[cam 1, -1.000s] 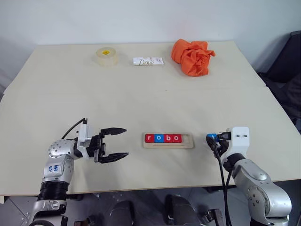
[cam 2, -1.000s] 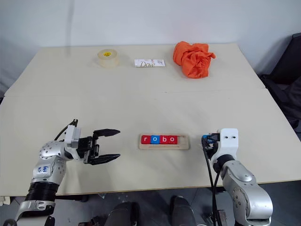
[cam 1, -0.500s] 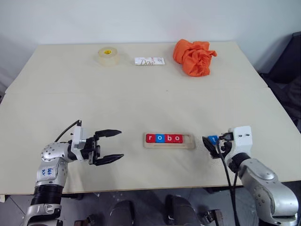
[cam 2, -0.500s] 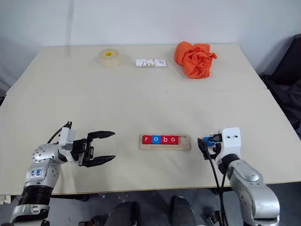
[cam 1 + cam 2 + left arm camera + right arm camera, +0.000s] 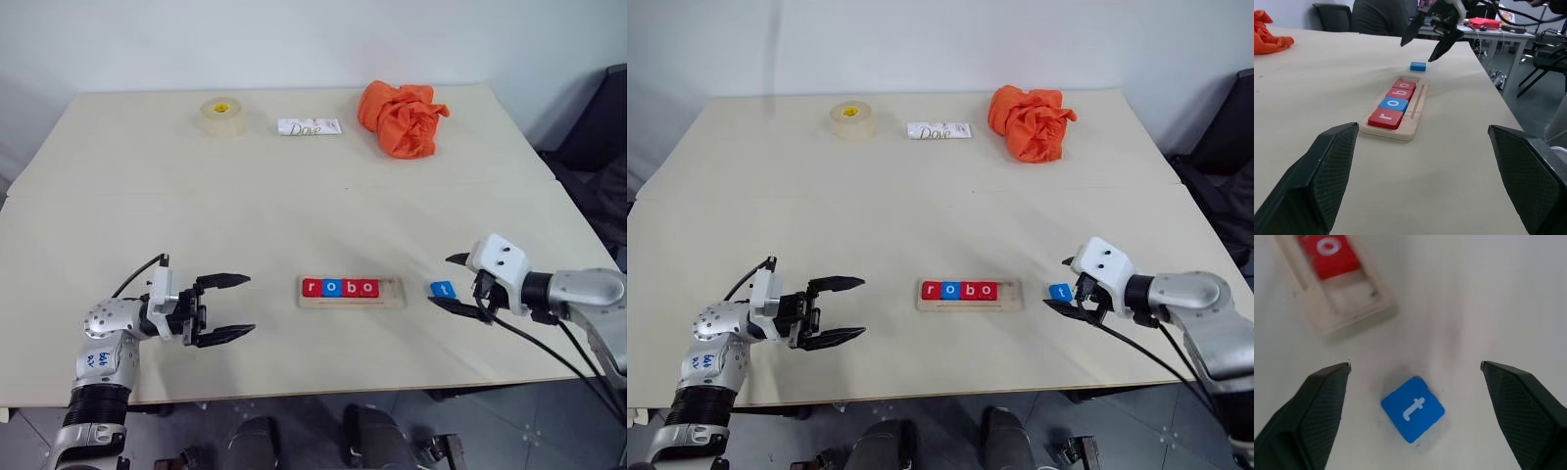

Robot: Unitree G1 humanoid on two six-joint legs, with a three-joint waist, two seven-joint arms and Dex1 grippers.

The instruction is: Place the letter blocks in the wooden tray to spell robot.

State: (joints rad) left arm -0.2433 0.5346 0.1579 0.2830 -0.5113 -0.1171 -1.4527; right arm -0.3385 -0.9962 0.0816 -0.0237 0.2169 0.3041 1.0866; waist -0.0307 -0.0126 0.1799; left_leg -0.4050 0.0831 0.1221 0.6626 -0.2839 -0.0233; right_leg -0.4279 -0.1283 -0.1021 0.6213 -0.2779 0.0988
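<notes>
The blue t block [image 5: 443, 289] should be taken next by its sides with my right gripper, to finish spelling robot in the wooden tray [image 5: 390, 290].
The wooden tray [image 5: 390, 290] lies near the table's front edge and holds several letter blocks that read r, o, b, o: red r [image 5: 312, 287], blue o [image 5: 332, 287], red b [image 5: 351, 287], red o [image 5: 369, 287]. Its right-end slot is bare. A blue t block [image 5: 443, 289] lies flat on the table just right of the tray, also visible as the t block [image 5: 1413, 409] in the right wrist view. My right gripper [image 5: 440, 279] hovers open above this block, one finger on either side. My left gripper [image 5: 250, 305] stands open and empty, left of the tray.
At the far side of the table are a tape roll [image 5: 222, 116], a white Dove packet [image 5: 309, 127] and a crumpled orange cloth [image 5: 400, 117]. A dark chair [image 5: 607, 127] stands off the table's right edge.
My right gripper, shut on the blue t block a second ago, has opened, rolled and lifted. The block now lies on the table. The left gripper has moved slightly left.
</notes>
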